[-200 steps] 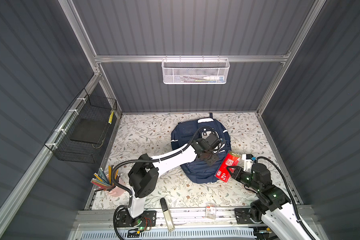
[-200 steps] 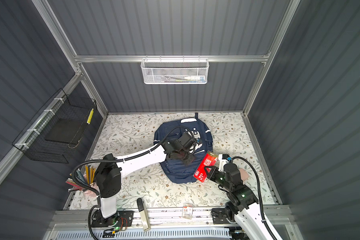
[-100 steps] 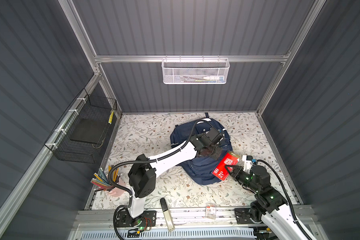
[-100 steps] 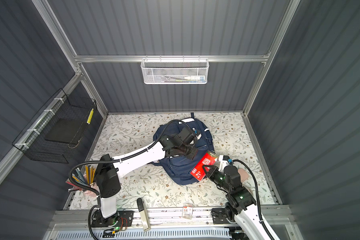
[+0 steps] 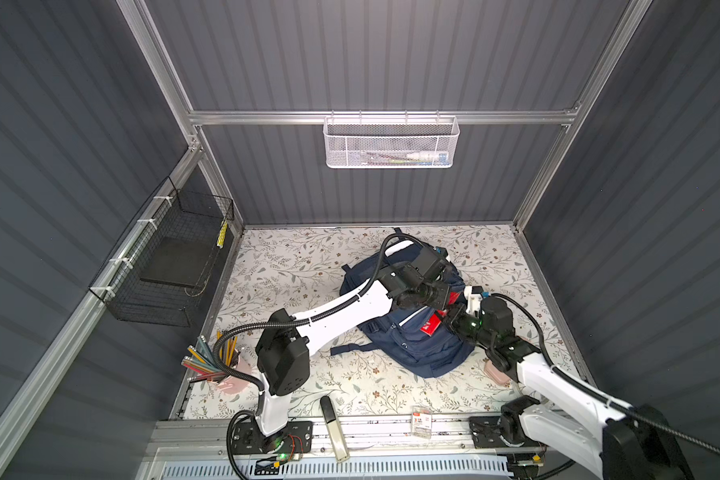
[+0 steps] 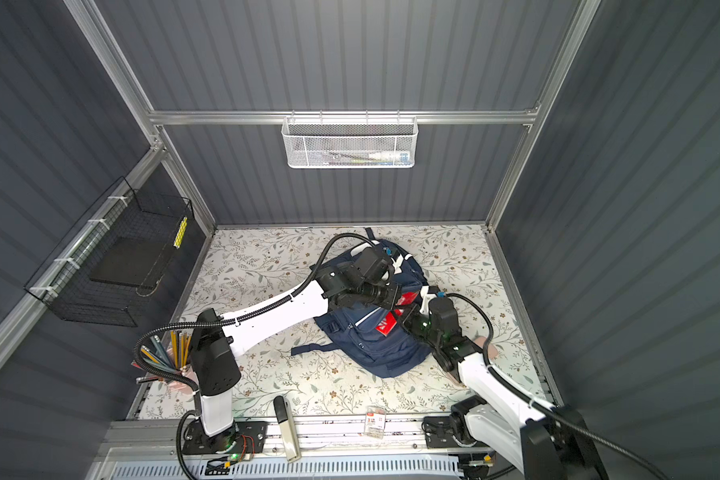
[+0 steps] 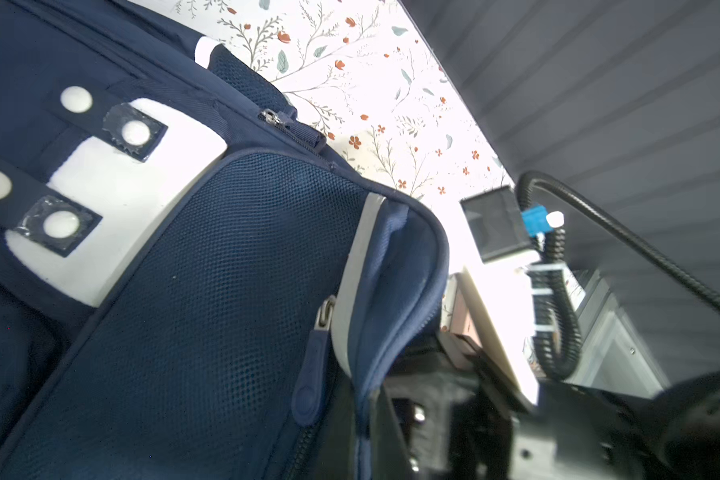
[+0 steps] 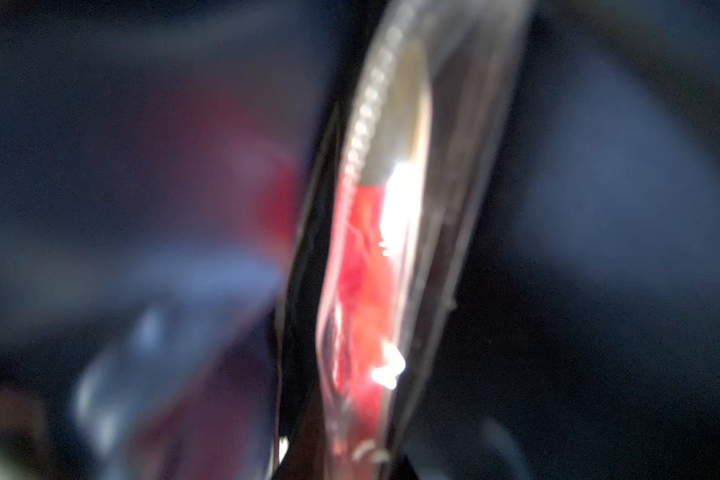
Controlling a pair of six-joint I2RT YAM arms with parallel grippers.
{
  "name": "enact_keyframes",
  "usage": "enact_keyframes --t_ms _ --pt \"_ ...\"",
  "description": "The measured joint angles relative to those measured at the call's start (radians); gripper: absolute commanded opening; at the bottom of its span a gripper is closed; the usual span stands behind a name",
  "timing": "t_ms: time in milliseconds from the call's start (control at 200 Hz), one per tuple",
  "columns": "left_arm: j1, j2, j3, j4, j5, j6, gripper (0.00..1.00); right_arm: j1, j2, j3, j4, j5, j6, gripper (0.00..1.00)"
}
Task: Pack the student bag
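The packet's red side shows outside the navy fabric, so my left gripper keeps hold of the rim of the bag's opening until the red packet (image 5: 431, 326) is inside the bag.
The student bag (image 5: 416, 353) (image 6: 375, 353), a navy backpack, lies mid-table in both top views. My left gripper (image 5: 445, 297) (image 6: 395, 301) is over its right side, shut on the fabric rim of the opening. In the left wrist view the jaws (image 7: 366, 415) pinch that rim beside a zipper pull (image 7: 308, 374) and the mesh panel (image 7: 246, 270). My right gripper (image 5: 447, 322) (image 6: 400, 320) is shut on a red plastic-wrapped packet (image 5: 431, 326) (image 6: 385, 326), which sits at the opening, partly hidden under the left gripper. The right wrist view shows the packet (image 8: 366, 270) edge-on amid blurred navy fabric.
A pink cup of pencils (image 5: 221, 365) stands front left. A black wire basket (image 5: 171, 257) hangs on the left wall and a white mesh basket (image 5: 391, 143) on the back wall. A small packet (image 5: 421, 424) and a black-and-beige bar (image 5: 333, 428) lie at the front edge. A pink case (image 5: 495, 372) sits by the right arm.
My left gripper has closed fully on the bag's rim and drawn it up and to the right. My right gripper has carried the red packet left, into the bag's opening.
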Motion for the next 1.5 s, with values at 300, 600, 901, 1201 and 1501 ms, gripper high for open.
enact_keyframes --t_ms 300,600,901,1201,1501 --pt "0.082 -0.068 -0.071 0.065 0.037 -0.046 0.0 0.029 0.246 0.106 0.175 -0.003 -0.055 0.03" --pt "0.113 -0.071 -0.156 0.191 0.04 -0.124 0.07 0.047 0.443 0.207 0.264 -0.049 -0.114 0.49" --pt "0.118 -0.071 -0.227 0.319 0.05 -0.159 0.21 0.008 0.18 0.211 -0.132 0.045 -0.249 0.68" --pt "0.118 -0.071 -0.288 0.428 0.075 -0.198 0.77 -0.029 -0.148 0.174 -0.539 0.199 -0.391 0.94" --pt "0.229 -0.301 -0.535 0.435 0.098 -0.206 0.96 0.082 -0.387 0.048 -0.7 0.235 -0.399 0.9"
